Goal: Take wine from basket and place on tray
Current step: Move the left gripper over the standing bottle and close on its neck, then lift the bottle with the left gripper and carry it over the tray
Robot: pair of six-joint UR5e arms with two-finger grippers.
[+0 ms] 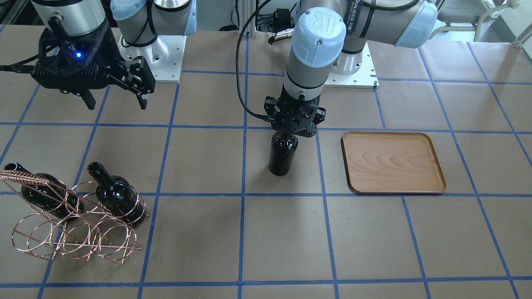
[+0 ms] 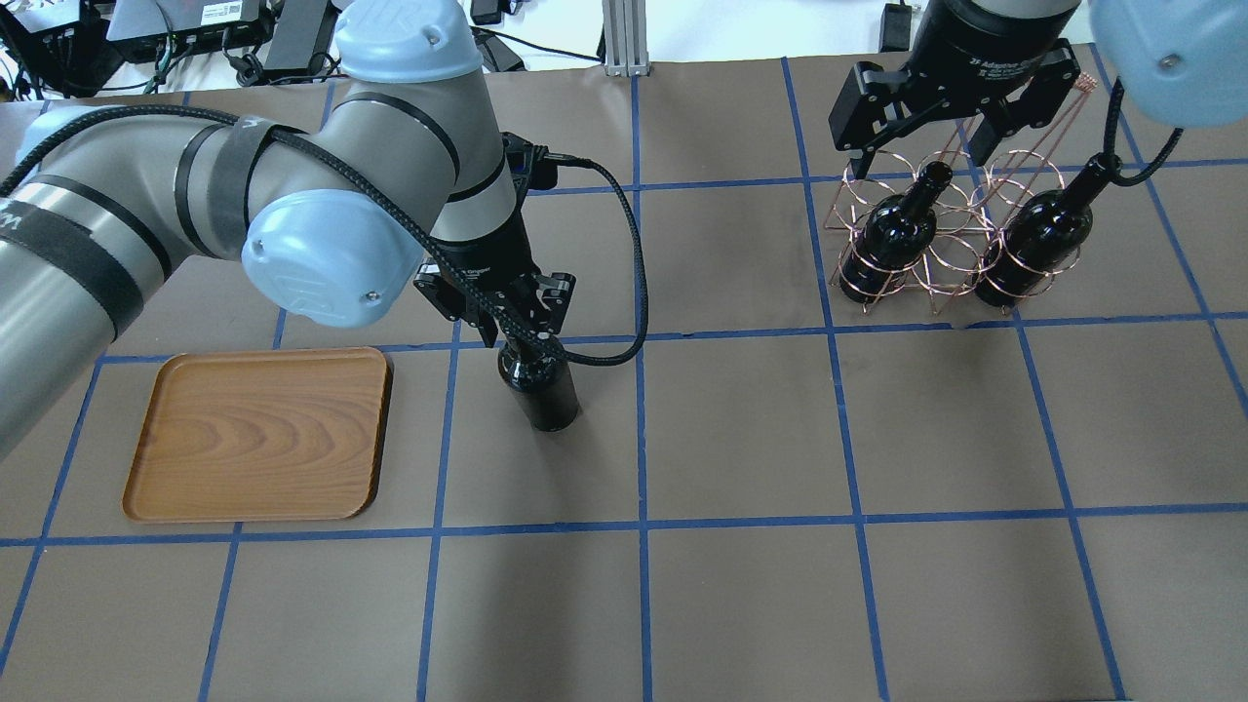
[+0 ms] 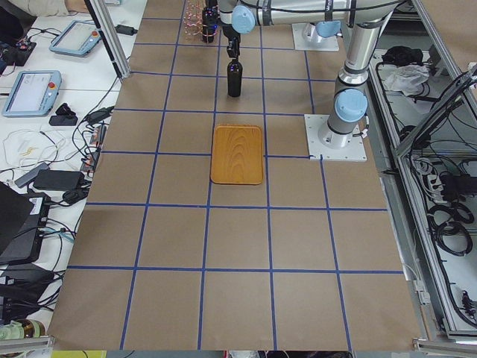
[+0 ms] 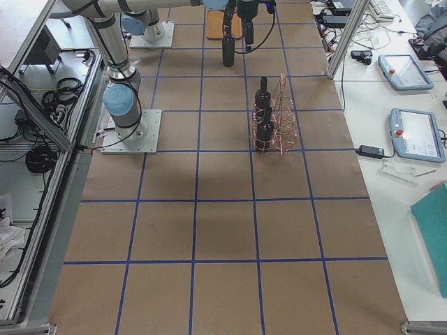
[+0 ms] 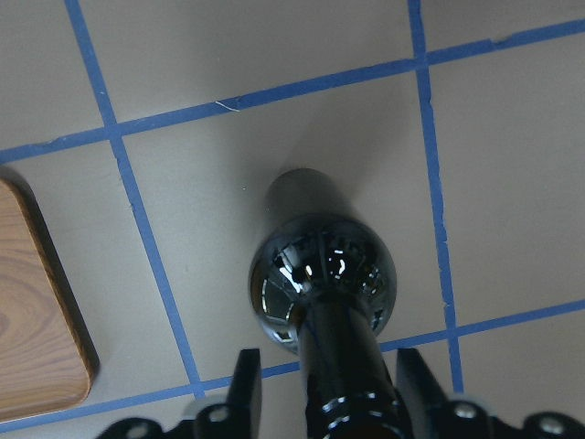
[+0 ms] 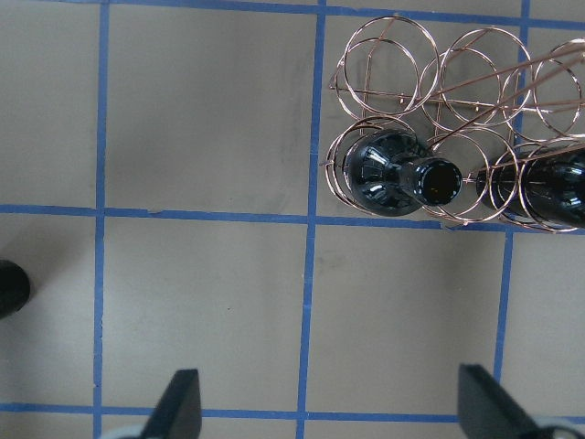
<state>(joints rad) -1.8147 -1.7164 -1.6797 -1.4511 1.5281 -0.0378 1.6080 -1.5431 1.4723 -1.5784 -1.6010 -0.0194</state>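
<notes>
The left gripper grips the black wine bottle by its neck (image 5: 342,352) next, which leaves its base free to stand on the wooden tray (image 5: 35,315).
A black wine bottle (image 1: 282,155) stands upright on the table between the basket and the tray. It also shows in the overhead view (image 2: 538,385). My left gripper (image 5: 329,366) is half shut and closing on the bottle's neck. One fingertip (image 5: 245,384) stands clear on one side of the bottle's neck, and the other is close on the other side. The wooden tray (image 2: 258,434) lies bare beside it. The copper wire basket (image 2: 936,253) holds two more black bottles (image 2: 892,234) (image 2: 1038,234). My right gripper (image 2: 916,146) is wide open and empty, raised near the basket.
The table is brown paper with a grid of blue tape. The arm bases (image 1: 153,54) stand at the robot's edge. In the right wrist view the basket's rings (image 6: 384,64) are partly unfilled, and the standing bottle (image 6: 11,288) shows at the left edge.
</notes>
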